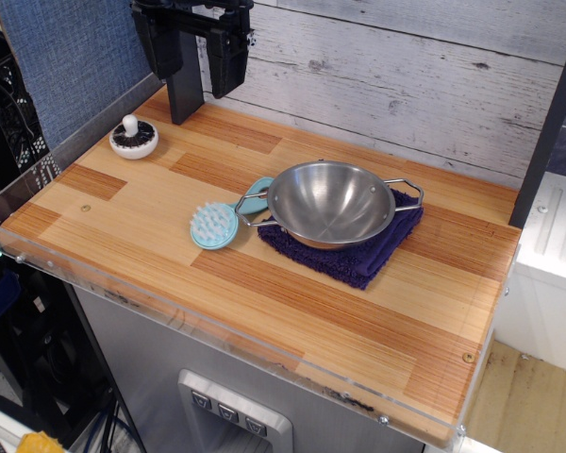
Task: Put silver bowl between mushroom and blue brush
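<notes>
My gripper grabs the silver bowl by its rim next, to set the bowl between the mushroom (133,138) and the blue brush.
The silver bowl (331,201) sits upright on a dark purple-blue folded towel (351,247) near the middle of the wooden table. Its wire handles stick out left and right. The blue brush (215,225) lies bristles-up just left of the bowl, its handle reaching under the bowl's left wire handle. The mushroom (133,138) lies cap-down, stem up, at the back left of the table. My gripper (196,58) hangs open and empty at the top of the view, above the back left of the table, right of the mushroom and well away from the bowl.
The wooden table (170,274) has a clear plastic lip along its front and left edges. A whitewashed plank wall (406,85) stands behind it and a blue-grey panel (71,57) at the back left. A dark post (552,123) rises at the right.
</notes>
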Robot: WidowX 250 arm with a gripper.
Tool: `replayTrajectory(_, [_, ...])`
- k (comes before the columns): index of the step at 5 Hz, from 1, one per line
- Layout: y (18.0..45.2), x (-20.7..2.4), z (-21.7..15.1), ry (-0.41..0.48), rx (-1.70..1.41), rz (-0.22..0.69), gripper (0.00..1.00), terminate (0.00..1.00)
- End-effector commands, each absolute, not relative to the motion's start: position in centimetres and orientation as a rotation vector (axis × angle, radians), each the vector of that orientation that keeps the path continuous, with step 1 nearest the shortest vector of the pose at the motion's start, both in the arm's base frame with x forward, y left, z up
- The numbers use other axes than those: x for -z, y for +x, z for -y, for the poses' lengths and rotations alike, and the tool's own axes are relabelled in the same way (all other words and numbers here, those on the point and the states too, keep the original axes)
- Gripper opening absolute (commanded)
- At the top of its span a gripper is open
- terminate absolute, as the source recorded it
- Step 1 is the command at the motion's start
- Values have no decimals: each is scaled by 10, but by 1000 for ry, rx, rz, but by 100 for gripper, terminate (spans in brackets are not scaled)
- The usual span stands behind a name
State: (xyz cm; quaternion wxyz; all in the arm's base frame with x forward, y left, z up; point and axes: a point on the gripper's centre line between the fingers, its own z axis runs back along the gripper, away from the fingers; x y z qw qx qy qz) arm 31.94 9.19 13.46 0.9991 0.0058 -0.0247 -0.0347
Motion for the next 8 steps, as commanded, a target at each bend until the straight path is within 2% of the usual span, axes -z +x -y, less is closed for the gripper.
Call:
replayTrajectory(1, [319,-135,-92,12,69,49,100,0])
replayTrajectory(5, [298,-105,-18,5,267,36,100,0])
replayTrajectory(7, [285,-93,40,21,471,42,100,0])
replayTrajectory(8, [287,-86,49,19,509,40,100,0])
